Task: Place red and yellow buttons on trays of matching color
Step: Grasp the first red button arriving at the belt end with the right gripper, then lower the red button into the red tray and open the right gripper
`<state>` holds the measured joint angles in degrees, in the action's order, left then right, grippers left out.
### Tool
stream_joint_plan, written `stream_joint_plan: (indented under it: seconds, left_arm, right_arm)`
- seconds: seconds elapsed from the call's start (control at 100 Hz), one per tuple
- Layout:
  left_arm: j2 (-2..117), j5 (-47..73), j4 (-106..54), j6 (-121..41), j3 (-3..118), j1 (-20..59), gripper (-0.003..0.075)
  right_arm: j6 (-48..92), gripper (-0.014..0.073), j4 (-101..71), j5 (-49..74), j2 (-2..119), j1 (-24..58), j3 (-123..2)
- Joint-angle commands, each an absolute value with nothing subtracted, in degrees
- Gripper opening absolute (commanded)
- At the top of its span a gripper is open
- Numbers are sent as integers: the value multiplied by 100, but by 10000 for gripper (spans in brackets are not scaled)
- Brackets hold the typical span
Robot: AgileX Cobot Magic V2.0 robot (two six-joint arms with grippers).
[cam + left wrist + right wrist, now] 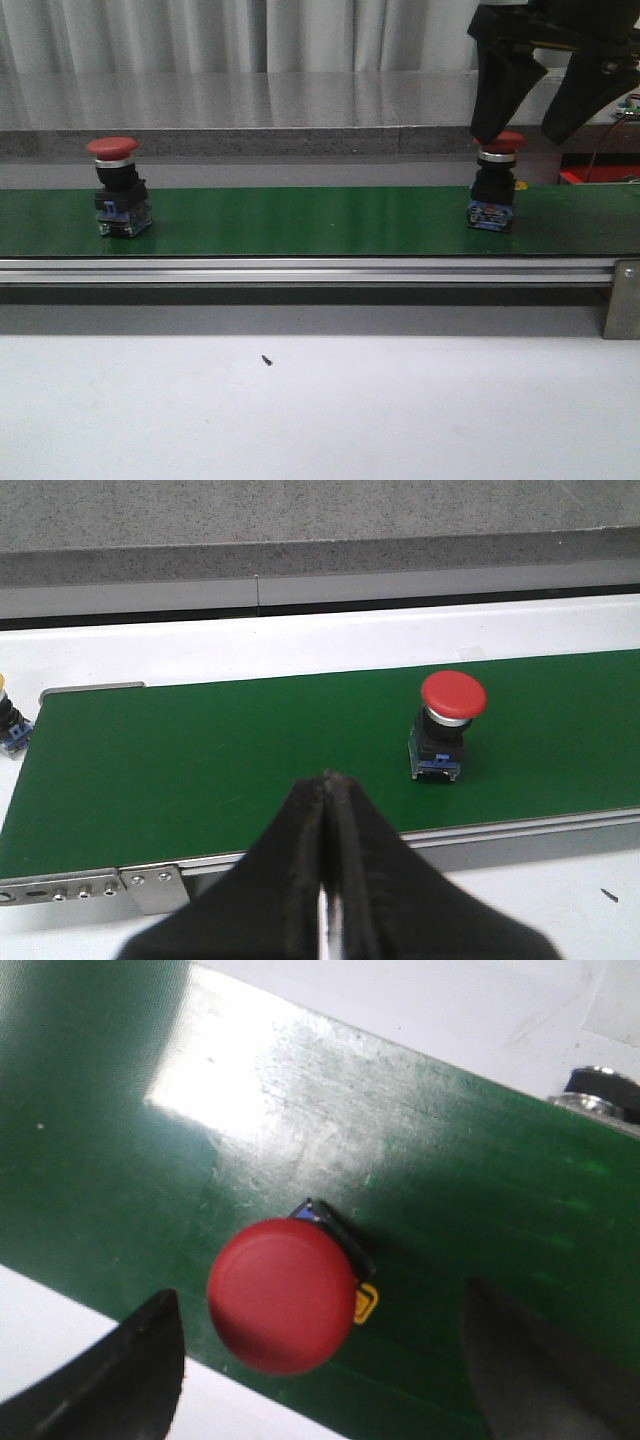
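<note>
My right gripper needs to lower first, because its fingers are level with the button's red cap (505, 142), above the dark button body (492, 194), and would miss if closed now.
Two red buttons stand upright on the green belt (300, 220), one at the left (120, 190) and one at the right (495, 190). My right gripper (520, 132) hangs open just above the right one, a finger on each side of the red cap (282, 1295) without touching it; in the right wrist view the gripper (318, 1305) straddles it. My left gripper (328, 780) is shut on nothing, near the belt's front edge, with a red button (450, 720) further along the belt. A yellow button (8, 725) shows partly, off the belt's end. A red tray is partly in view at the right, behind the belt.
The belt runs in an aluminium frame (300, 270) with a bracket (622, 298) at its right end. White tabletop (300, 410) lies in front of it, with a small dark speck (266, 360). A grey ledge (250, 110) and curtains stand behind.
</note>
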<state>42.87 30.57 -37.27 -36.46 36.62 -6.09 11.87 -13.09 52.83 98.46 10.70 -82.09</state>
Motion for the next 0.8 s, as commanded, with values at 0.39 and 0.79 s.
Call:
stream_joint_plan:
  seconds: [0.39, 0.79]
  left_arm:
    - [4267, 2711, -3916, -3667, 3817, -562, -20]
    - [4267, 2703, -3916, -3667, 3817, -562, -20]
  right_arm:
    - [1237, 253, -1144, 5575, 10000, 1054, -8550]
    - [1237, 251, -908, 6657, 10000, 23, -10254]
